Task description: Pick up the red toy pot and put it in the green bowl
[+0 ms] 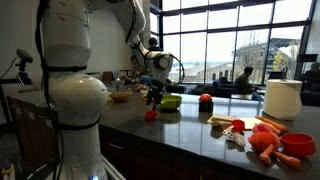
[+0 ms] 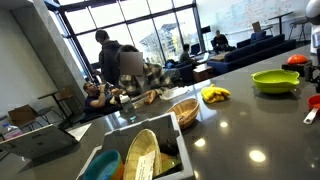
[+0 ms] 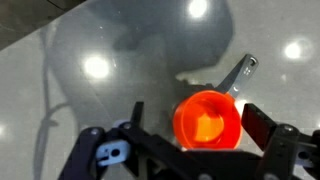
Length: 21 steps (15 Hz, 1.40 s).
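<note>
The robot's gripper isn't ready to close yet: the pot lies between both fingers in the wrist view, but the fingers hang above the pot's rim in an exterior view. The gripper should lower first, then close on the pot.
The red toy pot [image 3: 207,120] stands on the dark counter with its grey handle [image 3: 236,74] pointing away. In the wrist view it lies between the two fingers of my open gripper [image 3: 195,112], which touch nothing. In an exterior view my gripper [image 1: 153,96] hangs just above the pot [image 1: 150,115]. The green bowl [image 1: 171,101] sits right behind it, apart from the pot. The bowl [image 2: 275,81] also shows in an exterior view, with the pot [image 2: 314,101] at the frame's right edge.
A larger red ball-like object [image 1: 205,101] stands beyond the bowl. A red dish, an orange carrot [image 1: 296,144], a white container [image 1: 283,98] and small toys lie farther along the counter. A yellow cloth [image 2: 215,95], a wicker basket [image 2: 185,112] and a dish bin [image 2: 140,150] are nearby.
</note>
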Motion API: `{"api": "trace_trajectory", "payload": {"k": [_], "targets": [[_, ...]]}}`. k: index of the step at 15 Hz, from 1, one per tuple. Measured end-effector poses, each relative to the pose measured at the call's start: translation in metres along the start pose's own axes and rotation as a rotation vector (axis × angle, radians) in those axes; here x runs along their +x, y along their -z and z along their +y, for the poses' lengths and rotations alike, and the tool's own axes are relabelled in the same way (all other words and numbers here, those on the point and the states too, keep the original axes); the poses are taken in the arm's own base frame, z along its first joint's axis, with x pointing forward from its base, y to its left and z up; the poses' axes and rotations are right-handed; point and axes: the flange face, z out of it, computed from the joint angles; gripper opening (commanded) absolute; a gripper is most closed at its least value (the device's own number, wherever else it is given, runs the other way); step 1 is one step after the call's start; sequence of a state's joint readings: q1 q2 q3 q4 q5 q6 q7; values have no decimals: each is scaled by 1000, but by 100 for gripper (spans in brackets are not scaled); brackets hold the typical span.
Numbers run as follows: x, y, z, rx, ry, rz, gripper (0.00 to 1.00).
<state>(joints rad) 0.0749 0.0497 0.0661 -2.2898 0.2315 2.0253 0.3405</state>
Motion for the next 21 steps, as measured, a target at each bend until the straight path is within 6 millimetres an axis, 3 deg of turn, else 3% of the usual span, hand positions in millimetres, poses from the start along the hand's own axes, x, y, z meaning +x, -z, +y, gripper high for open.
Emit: {"api": "trace_trajectory", "payload": {"k": [11, 21], "targets": [[6, -24, 15, 16, -39, -58, 100], [34, -37, 12, -3, -18, -12, 100]]}}
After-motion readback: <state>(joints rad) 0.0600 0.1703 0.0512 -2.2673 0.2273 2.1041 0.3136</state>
